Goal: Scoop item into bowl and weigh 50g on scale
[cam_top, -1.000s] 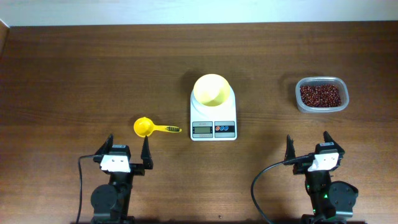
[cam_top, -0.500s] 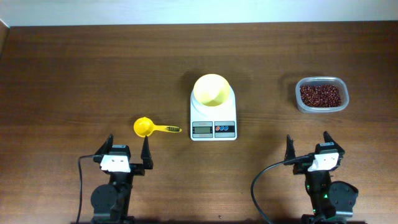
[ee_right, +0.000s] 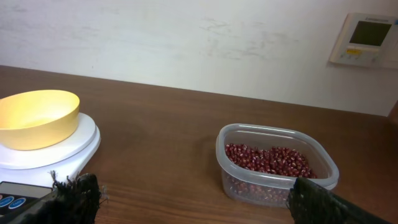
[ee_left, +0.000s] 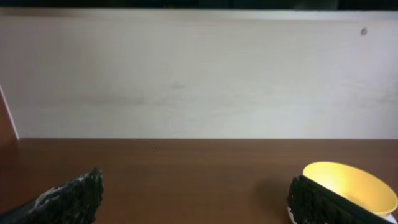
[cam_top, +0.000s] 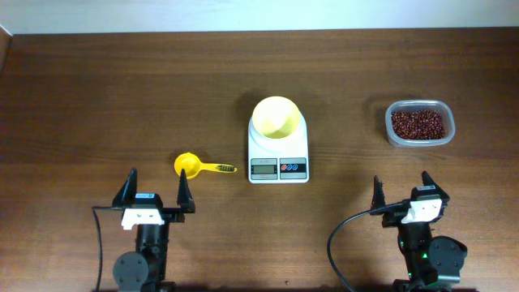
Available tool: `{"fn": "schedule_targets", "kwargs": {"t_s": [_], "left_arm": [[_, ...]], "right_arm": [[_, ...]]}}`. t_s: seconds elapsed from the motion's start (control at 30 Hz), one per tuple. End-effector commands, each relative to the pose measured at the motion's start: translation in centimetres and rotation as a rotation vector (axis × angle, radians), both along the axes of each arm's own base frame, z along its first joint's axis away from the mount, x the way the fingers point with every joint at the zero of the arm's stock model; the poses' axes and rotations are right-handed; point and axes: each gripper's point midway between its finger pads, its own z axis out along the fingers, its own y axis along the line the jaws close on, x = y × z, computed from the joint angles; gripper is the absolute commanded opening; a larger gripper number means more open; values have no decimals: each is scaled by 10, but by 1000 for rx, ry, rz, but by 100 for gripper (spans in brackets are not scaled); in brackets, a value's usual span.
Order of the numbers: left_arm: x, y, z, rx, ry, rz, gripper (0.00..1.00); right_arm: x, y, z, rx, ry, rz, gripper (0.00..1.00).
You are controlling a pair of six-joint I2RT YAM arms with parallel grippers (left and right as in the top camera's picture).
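Next, my left gripper grabs the yellow scoop by its cup's rim, so the handle stays free for my right gripper to scoop.
The pale yellow bowl sits on the white scale at the table's middle; the bowl also shows in the left wrist view and both show in the right wrist view, bowl, scale. The red-brown beans fill a clear container at the right, seen close in the right wrist view. My left gripper is open and empty near the front edge, below a yellow scoop. My right gripper is open and empty, front right.
A pale wall runs behind the table's far edge. A white wall panel with a display hangs at the far right. Black cables trail from both arm bases at the front.
My left gripper has risen a little and its fingers stand as wide apart as before. The right arm, scoop, bowl and beans have not moved.
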Motion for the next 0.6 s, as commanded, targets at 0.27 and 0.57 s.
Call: {"fn": "schedule_targets", "kwargs": {"t_s": [0.27,0.57], "left_arm": [[17,-17,48,-6,202,-101,99],[77,-31,13,-63,838,-180,99]], "right_arm": [[0,-2,-2,7,2,-11,98],[0,-2,-2,7,2,-11,99]]}}
